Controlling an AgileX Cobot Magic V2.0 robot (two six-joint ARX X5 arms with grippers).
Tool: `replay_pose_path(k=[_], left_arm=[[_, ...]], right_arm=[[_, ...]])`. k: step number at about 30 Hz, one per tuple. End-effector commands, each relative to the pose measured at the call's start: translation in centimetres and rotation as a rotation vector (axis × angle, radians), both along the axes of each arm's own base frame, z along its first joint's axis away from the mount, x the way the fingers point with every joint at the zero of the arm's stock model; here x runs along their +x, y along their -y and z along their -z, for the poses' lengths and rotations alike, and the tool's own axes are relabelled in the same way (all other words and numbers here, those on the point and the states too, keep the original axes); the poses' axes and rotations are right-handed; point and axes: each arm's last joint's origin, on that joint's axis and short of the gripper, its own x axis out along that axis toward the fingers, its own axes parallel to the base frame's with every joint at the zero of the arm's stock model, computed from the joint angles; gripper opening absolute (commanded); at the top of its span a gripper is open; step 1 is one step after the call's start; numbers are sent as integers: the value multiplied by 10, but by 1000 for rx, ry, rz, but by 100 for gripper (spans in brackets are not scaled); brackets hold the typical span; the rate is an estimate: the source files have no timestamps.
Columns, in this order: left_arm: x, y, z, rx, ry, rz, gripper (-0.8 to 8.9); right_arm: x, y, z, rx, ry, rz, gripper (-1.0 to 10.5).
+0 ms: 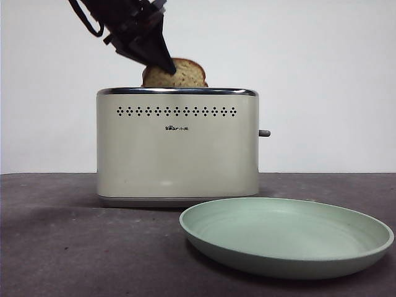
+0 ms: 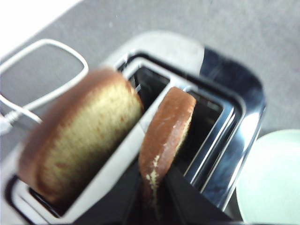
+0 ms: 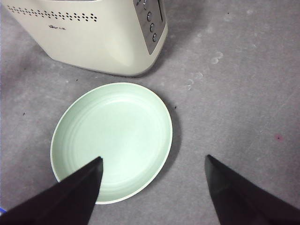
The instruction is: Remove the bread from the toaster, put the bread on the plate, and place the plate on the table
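Observation:
My right gripper grabs the plate by its rim [image 1: 385, 235] next, to set it in place for the bread [image 1: 184, 75].
The cream toaster [image 1: 177, 145] stands on the table [image 1: 62, 247] with two slices in its slots. In the left wrist view my left gripper [image 2: 153, 180] is shut on the bread [image 2: 168, 117], a dark-crusted slice seen edge-on and standing in the slot nearer the plate. In the front view the gripper [image 1: 162, 62] comes in from the upper left and grips the bread [image 1: 184, 75] at the slice's left side above the chrome rim. The mint-green plate [image 1: 284, 238] lies empty on the table in front of the toaster, to the right. My right gripper [image 3: 153, 158] is open above the plate's [image 3: 117, 131] edge.
A second, paler slice [image 2: 84, 140] stands in the other slot, close beside the held one. A white cable [image 2: 47, 68] loops on the table behind the toaster [image 2: 234, 126]. The toaster's grey lever [image 1: 264, 133] sticks out on its right side.

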Motion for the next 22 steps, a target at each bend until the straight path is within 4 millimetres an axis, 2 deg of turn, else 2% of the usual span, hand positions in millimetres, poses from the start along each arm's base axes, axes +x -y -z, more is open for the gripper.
replay_pose_path(k=[1,5,8,11,16,22], left_arm=[[-12,-2,-36,-53,108,17,3],[-41,-17,-76,-103,189,11,3],[-77,-35,-112,-162,241,-4,3],[-106,-49,-129,-224,233,-32,3],[-150,-70,-145,-271,217,-54,3],[-190,-90,-149,-274,166,-70,4]], right_arm=[[1,0,-5,8,18,4,351],[6,-1,-5,14,12,5,351],[18,-2,-3,26,-19,16,351],[29,-4,1,25,-55,14,351],[55,-9,11,35,-120,10,351],[93,-17,35,27,-230,-10,329]])
